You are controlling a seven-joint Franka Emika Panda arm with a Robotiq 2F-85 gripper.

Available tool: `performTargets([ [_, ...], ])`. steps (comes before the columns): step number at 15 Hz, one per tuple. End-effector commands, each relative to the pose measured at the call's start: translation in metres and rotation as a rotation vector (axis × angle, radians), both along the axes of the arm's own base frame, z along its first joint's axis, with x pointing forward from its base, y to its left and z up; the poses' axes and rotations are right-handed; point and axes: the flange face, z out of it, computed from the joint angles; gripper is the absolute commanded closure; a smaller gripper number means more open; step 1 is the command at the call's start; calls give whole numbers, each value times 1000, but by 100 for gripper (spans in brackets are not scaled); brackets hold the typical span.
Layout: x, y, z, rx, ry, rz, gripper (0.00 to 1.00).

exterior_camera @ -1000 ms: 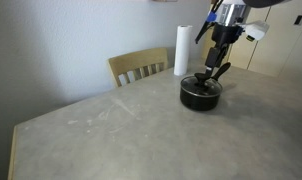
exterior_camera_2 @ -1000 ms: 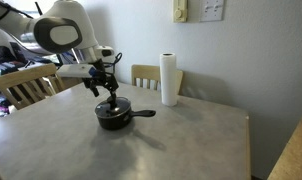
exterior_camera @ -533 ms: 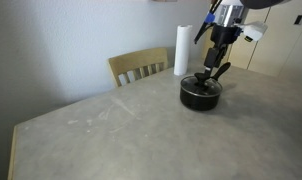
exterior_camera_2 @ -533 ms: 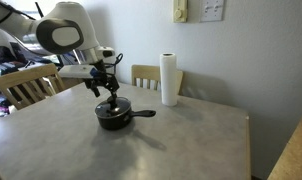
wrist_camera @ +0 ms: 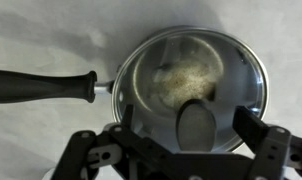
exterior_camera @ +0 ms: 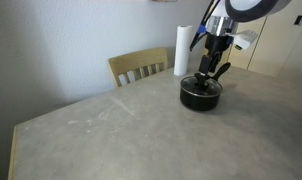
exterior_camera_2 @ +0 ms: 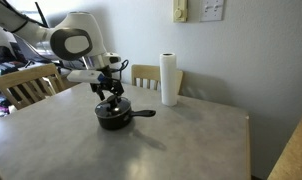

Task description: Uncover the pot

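Observation:
The lid's knob is below my open fingers, so they would miss it if they closed now. My gripper needs to go down first and then close on the knob.
The small black pot (exterior_camera: 199, 96) stands on the table, and it shows in both exterior views (exterior_camera_2: 114, 118) with its long straight handle (exterior_camera_2: 144, 113). A round glass lid (wrist_camera: 161, 70) with a metal rim lies on it, handle (wrist_camera: 41, 87) pointing left in the wrist view. My gripper (wrist_camera: 191, 125) is open, with its fingers on either side of the lid's dark knob (wrist_camera: 196, 128). In both exterior views the gripper (exterior_camera: 209, 78) (exterior_camera_2: 113, 98) hangs just above the lid. The pot's inside is blurred through the glass.
A white paper-towel roll (exterior_camera: 181, 50) (exterior_camera_2: 169, 79) stands behind the pot. A wooden chair (exterior_camera: 139, 66) (exterior_camera_2: 146, 75) is at the table's far edge, and another chair (exterior_camera_2: 26, 85) is at its side. The grey table (exterior_camera: 111, 130) spreads wide around the pot.
The arm has shifted and the gripper has come down a little closer onto the lid. The pot and lid have not moved.

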Motion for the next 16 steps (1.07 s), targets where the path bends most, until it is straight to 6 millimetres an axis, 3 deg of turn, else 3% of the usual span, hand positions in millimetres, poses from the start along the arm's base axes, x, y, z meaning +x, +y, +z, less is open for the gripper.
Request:
performTargets([
  [1,20,6,-10,19,4,4,0],
  [5,29,19,-15,21,-1,34,0],
  [6,31,21,-16,20,-4,37,25],
  [8,33,22,-17,16,-5,35,33],
  [16,35,8,2,-80,-34,-55,89],
])
